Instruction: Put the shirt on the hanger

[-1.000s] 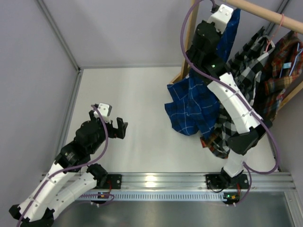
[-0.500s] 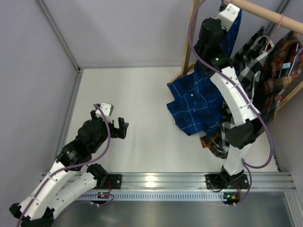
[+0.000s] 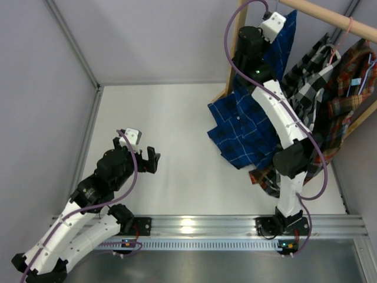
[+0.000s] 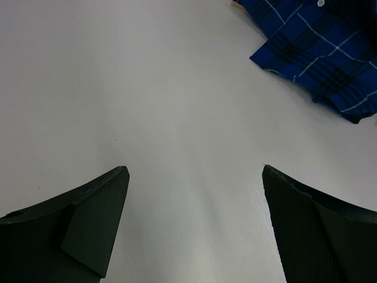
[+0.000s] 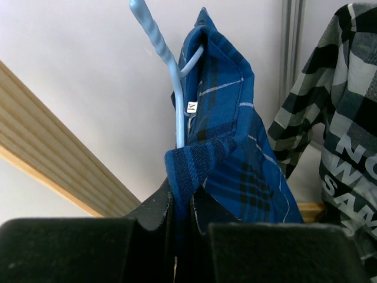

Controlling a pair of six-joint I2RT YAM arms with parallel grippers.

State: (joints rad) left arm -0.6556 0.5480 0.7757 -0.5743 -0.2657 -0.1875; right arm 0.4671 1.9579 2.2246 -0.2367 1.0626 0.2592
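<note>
The light-blue hanger's neck rises to the wooden rod and the shirt would stay hung, so it is time for my right gripper to release the shirt now.
The dark blue plaid shirt [image 3: 242,132] hangs from its collar high at the back right, and its lower part drapes onto the white table. My right gripper [image 3: 281,16] is raised beside the wooden rod. In the right wrist view the right gripper [image 5: 181,191] is shut on a fold of the shirt collar [image 5: 227,112]. The light-blue hanger [image 5: 175,88] rises from inside that collar, its twisted hook neck pointing up. My left gripper [image 3: 153,160] is low over the table at the left, open and empty; it also shows in the left wrist view [image 4: 194,171].
A wooden rod [image 3: 330,15] on a wooden post [image 3: 234,53] crosses the back right. A black-and-white checked shirt [image 3: 309,76] and a red-brown plaid shirt [image 3: 350,94] hang from it. A shirt hem [image 4: 318,53] lies ahead of the left gripper.
My right arm has swung its wrist left and a little lower beside the rod, and the shirt has shifted with it. The left arm moved slightly at first and then stayed still.
</note>
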